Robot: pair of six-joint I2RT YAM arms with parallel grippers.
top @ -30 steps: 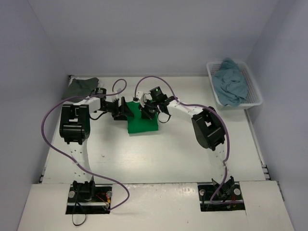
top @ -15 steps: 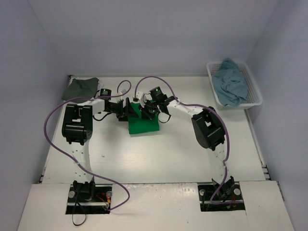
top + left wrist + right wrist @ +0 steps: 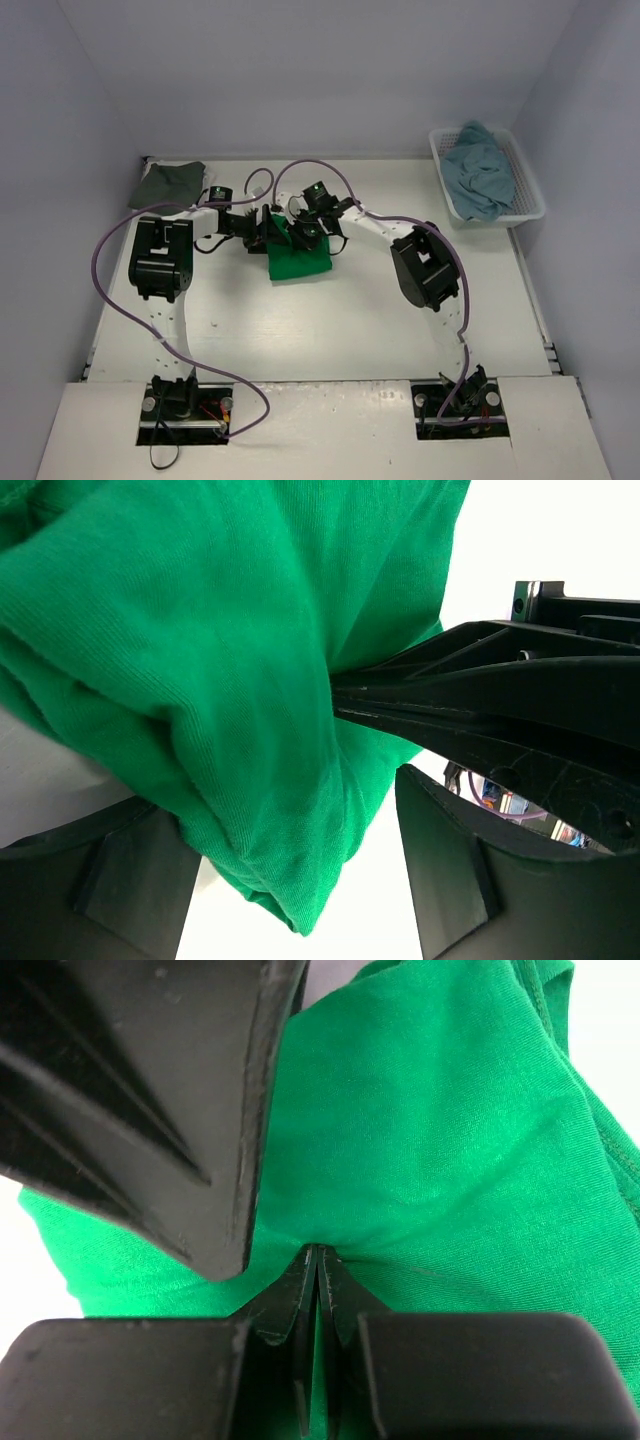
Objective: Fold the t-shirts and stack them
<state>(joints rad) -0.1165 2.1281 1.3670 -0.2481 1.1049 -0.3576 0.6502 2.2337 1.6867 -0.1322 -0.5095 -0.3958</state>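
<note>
The left gripper next needs to grab the green t-shirt (image 3: 300, 260) by its hanging fold, and the robot will then stack it, still folded, on the dark grey t-shirt.
A bright green t-shirt (image 3: 300, 260) lies folded mid-table, and both grippers meet at its far edge. My right gripper (image 3: 303, 233) (image 3: 318, 1255) is shut on a pinch of the green cloth (image 3: 450, 1140). My left gripper (image 3: 268, 229) (image 3: 285, 815) is open, its fingers (image 3: 450, 870) standing either side of a hanging fold of the green t-shirt (image 3: 200, 660) without pressing it. The right gripper's shut fingers (image 3: 470, 695) poke into that fold. A dark grey t-shirt (image 3: 170, 182) lies folded at the far left. A teal-blue t-shirt (image 3: 480, 172) is crumpled in the basket.
A white lattice basket (image 3: 529, 196) stands at the far right against the wall. Purple cables (image 3: 110, 240) loop over both arms. Grey walls close in the table on three sides.
My left gripper has slid right, up to the green t-shirt's far edge, and now straddles the cloth. The right gripper has shifted slightly left, still gripping.
</note>
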